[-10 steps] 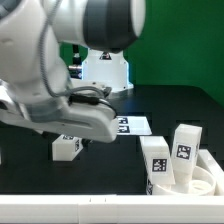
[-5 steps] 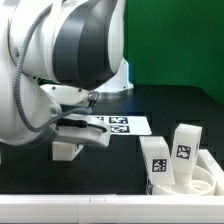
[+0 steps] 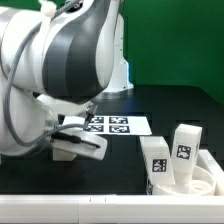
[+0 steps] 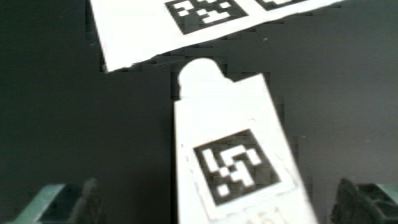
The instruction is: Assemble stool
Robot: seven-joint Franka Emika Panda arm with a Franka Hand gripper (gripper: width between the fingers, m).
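Observation:
I need to reach and grab the stool leg by its tagged body, so its rounded end stays free to fit the seat.
A white stool leg with a black-and-white tag lies flat on the black table. It lies between my gripper's two dark fingertips, with a gap on each side. The gripper is open and touches nothing. In the exterior view the gripper is low over this leg, which the hand mostly hides. The round white seat lies at the front of the exterior view's right. Two more white legs stand upright on or against it, one to the left of the other.
The marker board lies flat just behind the gripper and also shows in the wrist view, close to the leg's rounded end. The big white arm body fills the exterior view's left. A white base stands at the back.
The arm has swung and come down over the lone leg. That leg was plainly visible before and is now mostly hidden under the hand. The seat and its two legs have not moved.

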